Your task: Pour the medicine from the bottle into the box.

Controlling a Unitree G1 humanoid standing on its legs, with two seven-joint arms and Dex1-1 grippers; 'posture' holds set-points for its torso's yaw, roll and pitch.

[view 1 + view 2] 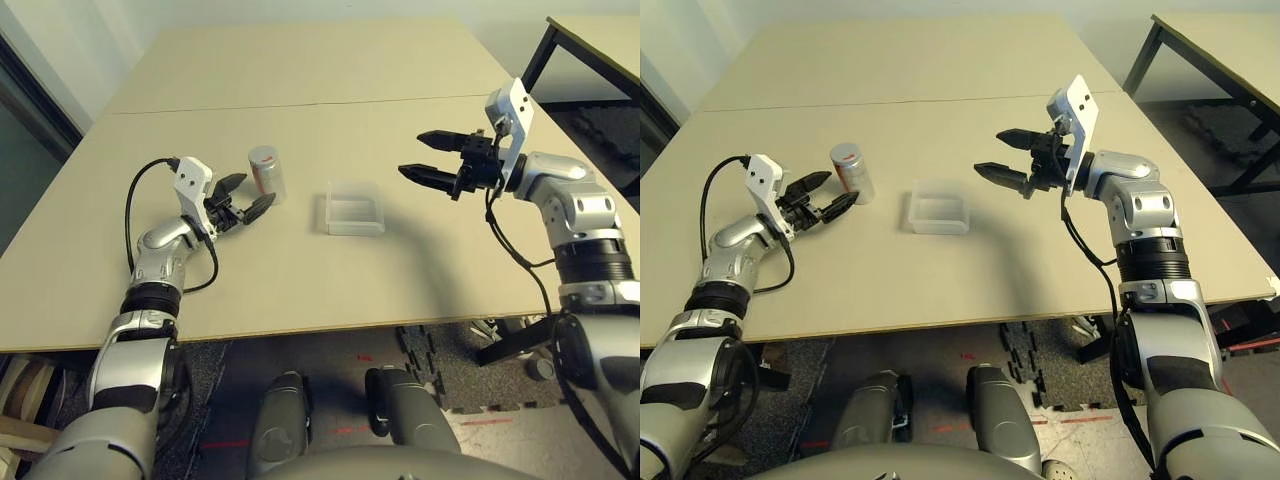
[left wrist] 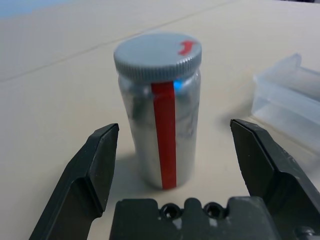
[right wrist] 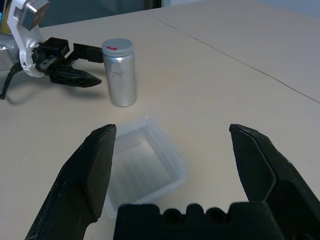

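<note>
The left gripper should move toward the bottle (image 1: pixel 267 172) before it closes on it, because its fingers don't reach the bottle (image 2: pixel 157 130) yet.
The bottle (image 1: pixel 267 172) stands upright on the table, its grey cap on and its red stripe facing my left gripper (image 1: pixel 258 189). That gripper is open, its fingers (image 2: pixel 95 165) spread to either side of the bottle and apart from it. The clear box (image 1: pixel 354 208) lies just right of the bottle and looks empty. My right gripper (image 1: pixel 410 153) hangs open above the table, right of the box and pointing toward it. The medicine is hidden.
The tan table (image 1: pixel 300 270) has a seam running across it behind the bottle. Its front edge is near my arms. A second table with black legs (image 1: pixel 600 40) stands at the back right. A black cable (image 1: pixel 130 210) loops off my left wrist.
</note>
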